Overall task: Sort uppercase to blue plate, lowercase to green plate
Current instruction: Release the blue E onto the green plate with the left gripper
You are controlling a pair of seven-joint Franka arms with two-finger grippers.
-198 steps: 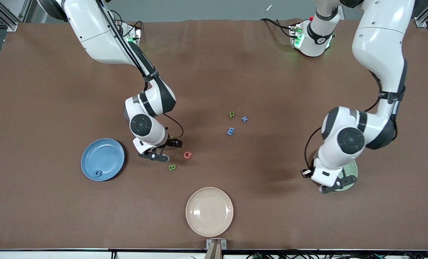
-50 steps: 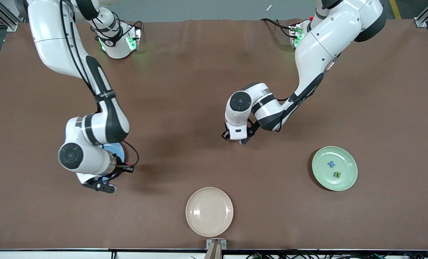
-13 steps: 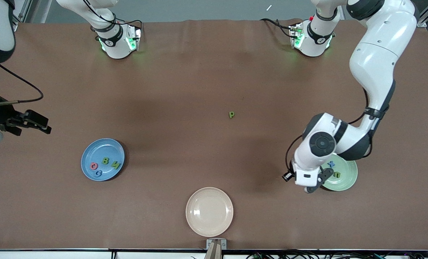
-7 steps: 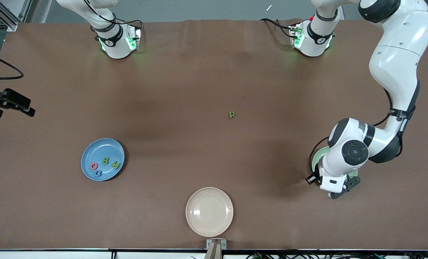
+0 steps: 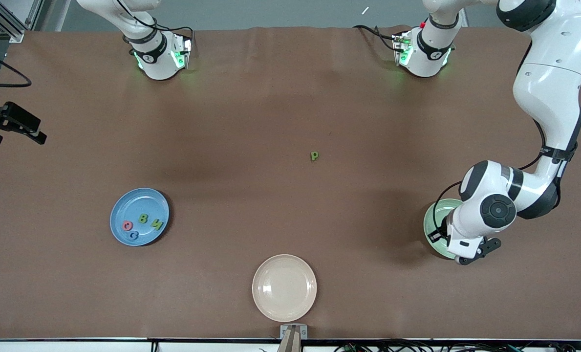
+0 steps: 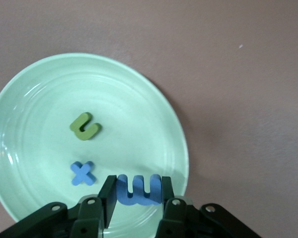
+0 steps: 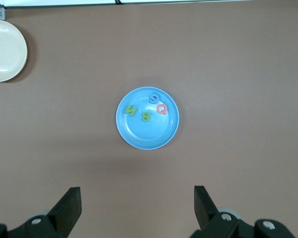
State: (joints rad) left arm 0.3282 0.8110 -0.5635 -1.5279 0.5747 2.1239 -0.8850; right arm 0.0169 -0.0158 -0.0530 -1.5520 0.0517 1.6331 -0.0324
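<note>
The blue m [image 6: 139, 191] is low over the green plate inside its rim [image 6: 134, 218] in the left wrist view, so my left gripper should open now.
My left gripper [image 6: 138, 187] hangs just above the green plate [image 6: 39, 69], shut on the blue m [image 6: 139, 192]. A green n [image 6: 85, 126] and a blue x [image 6: 83, 173] lie in that plate. In the front view the left arm covers most of the green plate [image 5: 433, 226]. A green p [image 5: 314, 156] lies alone mid-table. The blue plate [image 5: 124, 205] holds a red Q [image 5: 128, 225], blue G [image 5: 134, 235], green B [image 5: 143, 218] and green N [image 5: 157, 225]. My right gripper [image 7: 137, 203] waits open and empty, high up beside the blue plate [image 7: 148, 136].
A beige plate [image 5: 284, 287] with nothing in it sits near the front camera, between the two coloured plates, and shows in the right wrist view too as the beige plate [image 7: 5, 49]. Both arm bases stand along the edge farthest from the front camera.
My left arm has carried the blue m toward its own end of the table and now hangs over the green plate. The right hand has moved far up and away from the front camera.
</note>
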